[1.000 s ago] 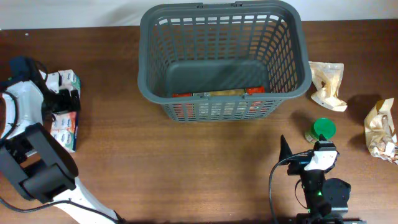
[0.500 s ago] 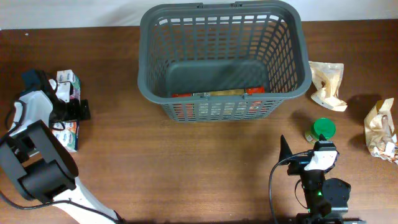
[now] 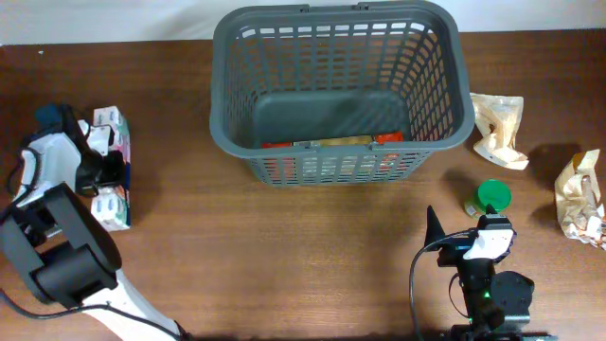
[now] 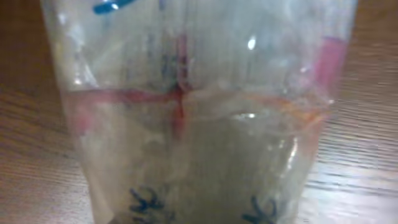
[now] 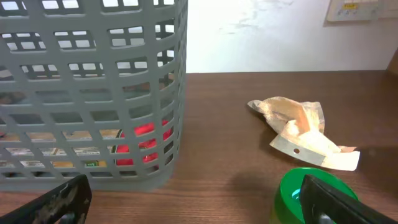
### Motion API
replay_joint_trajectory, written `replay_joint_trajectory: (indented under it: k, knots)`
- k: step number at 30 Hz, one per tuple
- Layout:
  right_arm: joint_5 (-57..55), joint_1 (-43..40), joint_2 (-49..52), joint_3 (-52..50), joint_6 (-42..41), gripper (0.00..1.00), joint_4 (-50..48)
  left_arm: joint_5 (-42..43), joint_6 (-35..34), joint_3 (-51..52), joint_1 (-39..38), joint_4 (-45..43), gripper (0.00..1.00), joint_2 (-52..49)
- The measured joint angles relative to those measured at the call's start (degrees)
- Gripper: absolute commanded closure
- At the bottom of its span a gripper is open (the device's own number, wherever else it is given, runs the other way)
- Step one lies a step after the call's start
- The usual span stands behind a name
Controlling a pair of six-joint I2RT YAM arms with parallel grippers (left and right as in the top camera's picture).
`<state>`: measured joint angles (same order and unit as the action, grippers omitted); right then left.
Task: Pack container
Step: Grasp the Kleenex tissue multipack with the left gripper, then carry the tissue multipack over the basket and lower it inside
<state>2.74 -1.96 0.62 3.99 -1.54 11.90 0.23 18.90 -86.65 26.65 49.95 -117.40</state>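
Observation:
The clear packet (image 3: 117, 204) would come off the table with my left gripper if I lifted it now, because its fingers are closed in across the packet's middle.
The container (image 3: 230, 142), a large dark grey slotted basket, stands at the table's far middle; its wall (image 5: 93, 93) fills the left of the right wrist view. Red and yellow packets (image 3: 327, 142) lie along its near bottom edge. At the far left my left gripper (image 3: 106, 170) has its fingers drawn in on a clear packet (image 3: 117, 204) of white, green and red items. That packet (image 4: 199, 124) fills the left wrist view and hides the jaws. My right gripper (image 5: 196, 205) is open near the front right (image 3: 462, 225), nothing between its fingers.
A green-lidded jar (image 3: 491, 196) stands just beyond my right gripper's right finger (image 5: 329, 199), its lid (image 5: 292, 190) partly hidden by it. Two crumpled tan paper bags (image 3: 499, 128) (image 3: 579, 194) lie at the right; one bag (image 5: 298, 130) shows past the basket.
My left gripper's fingers have closed in from wide apart, and the clear packet under it has shifted and turned. The right arm has not moved.

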Motion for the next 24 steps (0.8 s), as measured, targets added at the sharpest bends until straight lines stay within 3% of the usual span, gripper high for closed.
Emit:
replay_joint_trajectory:
  k: [4, 11, 17, 24]
  knots:
    - [0.0, 0.0, 0.0, 0.0, 0.02, 0.01, 0.0, 0.48, -0.04, -10.64, -4.04, 5.7, 0.98, -0.04]
    - [0.0, 0.0, 0.0, 0.0, 0.02, 0.01, 0.0, 3.52, -1.33, -28.72, -11.8, 6.95, 0.98, 4.74]
    - [0.0, 0.0, 0.0, 0.0, -0.02, 0.01, 0.0, 6.01, 0.15, -45.31, -26.95, 6.73, 0.98, 13.22]
    - [0.0, 0.0, 0.0, 0.0, 0.0, 0.01, 0.0, 7.52, 9.66, -50.99, -44.02, 6.45, 0.98, 15.19]
